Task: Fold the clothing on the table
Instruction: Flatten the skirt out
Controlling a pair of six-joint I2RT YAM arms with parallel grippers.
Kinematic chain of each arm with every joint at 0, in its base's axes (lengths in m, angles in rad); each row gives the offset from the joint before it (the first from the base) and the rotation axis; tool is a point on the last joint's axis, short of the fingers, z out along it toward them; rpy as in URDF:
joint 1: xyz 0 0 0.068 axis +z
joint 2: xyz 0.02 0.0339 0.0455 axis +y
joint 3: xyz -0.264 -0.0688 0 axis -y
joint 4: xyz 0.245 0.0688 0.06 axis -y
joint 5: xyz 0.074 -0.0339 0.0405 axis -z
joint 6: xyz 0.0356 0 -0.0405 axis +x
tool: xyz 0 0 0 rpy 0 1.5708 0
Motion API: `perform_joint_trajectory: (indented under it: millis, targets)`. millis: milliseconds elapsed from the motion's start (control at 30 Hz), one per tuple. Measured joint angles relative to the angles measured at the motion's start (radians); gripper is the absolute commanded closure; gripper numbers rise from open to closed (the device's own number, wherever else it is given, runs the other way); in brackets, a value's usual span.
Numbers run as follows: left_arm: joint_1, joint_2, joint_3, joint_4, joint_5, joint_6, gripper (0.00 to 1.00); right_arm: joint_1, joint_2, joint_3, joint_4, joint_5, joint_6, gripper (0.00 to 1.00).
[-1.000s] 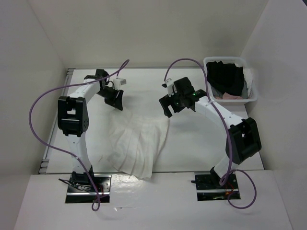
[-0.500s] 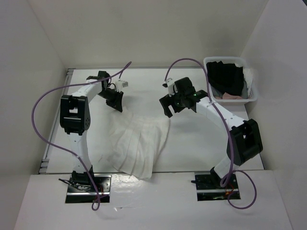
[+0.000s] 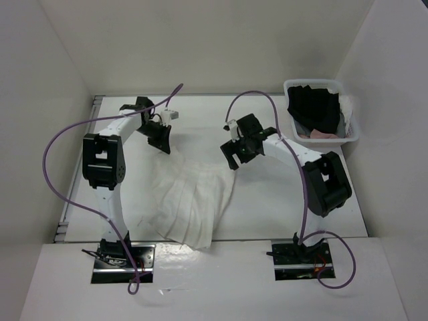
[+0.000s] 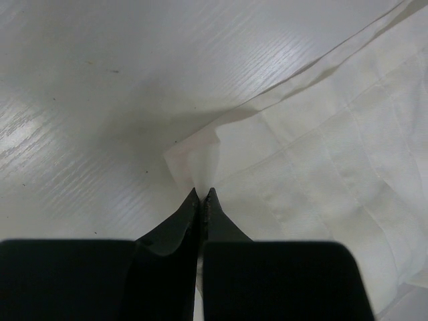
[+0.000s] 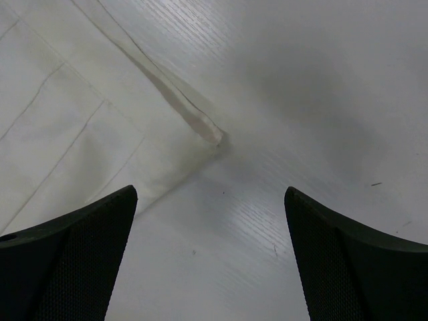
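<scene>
The right gripper pinches the clothing's loose hemmed far corner (image 5: 208,143) next, opposite the clothing's corner in my left gripper, to stretch and spread the clothing flat for folding.
The clothing (image 3: 190,200), white with narrow pleat lines, lies spread on the table (image 3: 267,200) between the two arms. My left gripper (image 3: 162,144) is at its far left corner. In the left wrist view the fingers (image 4: 202,194) are shut together on a raised pinch of the clothing (image 4: 321,167) at that corner. My right gripper (image 3: 233,160) hovers at the far right corner. In the right wrist view it (image 5: 208,194) stands wide open, with the hemmed corner of the clothing (image 5: 80,134) just ahead of it and its left finger over the cloth's edge.
A clear plastic bin (image 3: 352,137) stands at the far right of the table, holding a black garment (image 3: 313,107) and a small pink cloth (image 3: 321,134). White walls enclose the table on three sides. A grey rail (image 3: 67,207) runs along the left edge.
My left gripper has shut on the cloth's far left corner. The right arm has come down, bringing its open gripper to the far right corner.
</scene>
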State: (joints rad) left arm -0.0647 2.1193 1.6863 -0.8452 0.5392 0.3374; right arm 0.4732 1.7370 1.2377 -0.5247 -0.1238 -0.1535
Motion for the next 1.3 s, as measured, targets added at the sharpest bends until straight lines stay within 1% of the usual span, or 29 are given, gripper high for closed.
perform_joint_trajectory:
  millis: [267,367,400,500,533,600,733,833,1000,1033,1133,1167,1300]
  targets:
    - [0.000,-0.016,-0.003,0.000,-0.002,0.000,1.00,0.000,0.084,0.030,0.001,-0.021,0.006,0.08]
    - [0.000,-0.021,-0.003,0.000,-0.002,0.000,1.00,0.000,0.104,0.039,0.001,-0.031,0.007,0.11]
    - [0.000,-0.023,-0.004,0.000,-0.002,0.000,1.00,0.000,0.111,0.045,0.000,-0.036,0.007,0.14]
    - [0.000,-0.026,-0.004,0.000,-0.002,0.000,1.00,0.000,0.134,0.067,0.002,-0.049,0.007,0.15]
    - [0.000,-0.026,-0.004,0.000,-0.003,0.000,1.00,0.000,0.143,0.074,0.001,-0.053,0.007,0.18]
    - [0.000,-0.027,-0.004,0.001,-0.002,0.000,1.00,0.000,0.158,0.089,0.001,-0.058,0.005,0.20]
    - [0.001,-0.027,-0.004,0.000,-0.003,0.000,1.00,0.000,0.197,0.113,0.001,-0.073,0.003,0.25]
    - [0.001,-0.027,-0.004,0.000,-0.003,0.000,1.00,0.000,0.216,0.113,-0.002,-0.076,0.002,0.27]
    - [0.001,-0.027,-0.005,0.002,-0.003,0.000,1.00,0.000,0.217,0.113,-0.002,-0.076,-0.004,0.35]
    - [0.001,-0.027,-0.006,0.003,-0.003,0.000,1.00,0.000,0.217,0.113,-0.003,-0.076,-0.005,0.39]
    - [0.002,-0.027,-0.007,0.005,-0.003,0.000,1.00,0.000,0.217,0.113,-0.001,-0.075,-0.010,0.45]
    - [0.002,-0.027,-0.007,0.005,-0.003,0.000,1.00,0.000,0.218,0.113,-0.002,-0.075,-0.013,0.50]
    - [0.007,-0.029,-0.010,0.007,-0.002,0.000,1.00,0.000,0.218,0.113,-0.001,-0.075,-0.020,0.53]
